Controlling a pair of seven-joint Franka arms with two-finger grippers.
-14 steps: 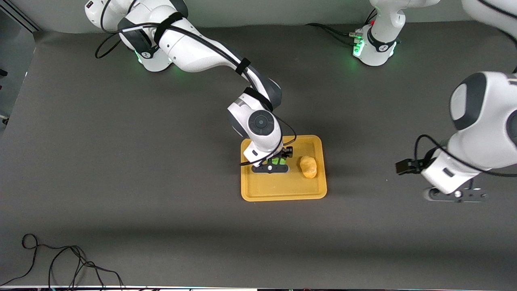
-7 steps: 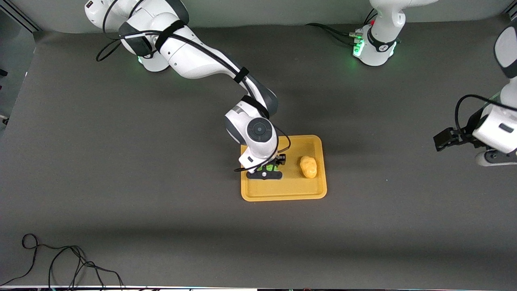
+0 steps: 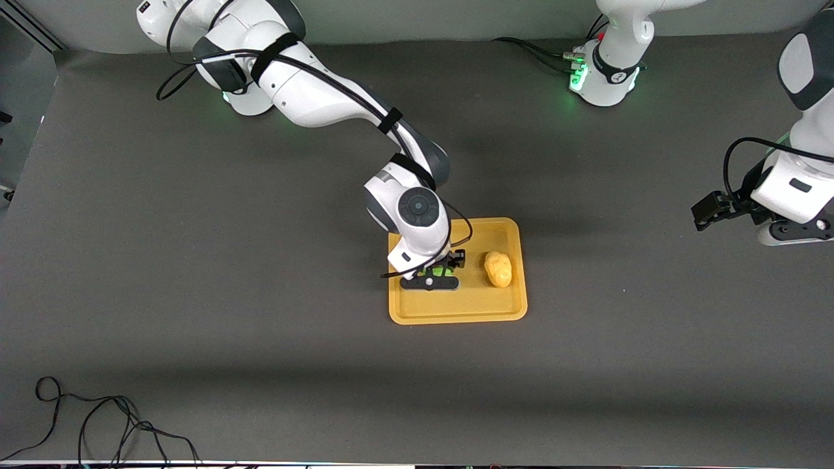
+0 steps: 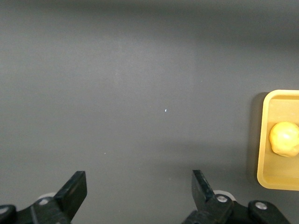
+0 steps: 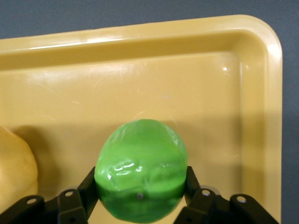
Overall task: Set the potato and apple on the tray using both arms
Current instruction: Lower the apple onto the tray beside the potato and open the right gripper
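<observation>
My right gripper opens now, since the green apple (image 3: 438, 271) sits low inside the yellow-orange tray's rim (image 3: 457, 316) and would rest there.
The yellow-orange tray (image 3: 469, 305) lies mid-table. The potato (image 3: 498, 269) rests on it toward the left arm's end, and shows in the left wrist view (image 4: 284, 138) and at the edge of the right wrist view (image 5: 14, 168). My right gripper (image 3: 430, 279) is low over the tray (image 5: 187, 84) and is shut on the green apple (image 5: 140, 175), which shows in the front view (image 3: 435, 268) beside the potato. I cannot tell whether the apple touches the tray. My left gripper (image 4: 138, 189) is open and empty, over bare table near the left arm's end (image 3: 791, 233), apart from the tray (image 4: 271, 135).
A loose black cable (image 3: 98, 423) lies on the dark table near the front camera at the right arm's end. Cables run by the left arm's base (image 3: 606, 71).
My left arm has drawn away from the tray, up and toward its end of the table. My right gripper with the apple has shifted slightly over the tray toward the right arm's end.
</observation>
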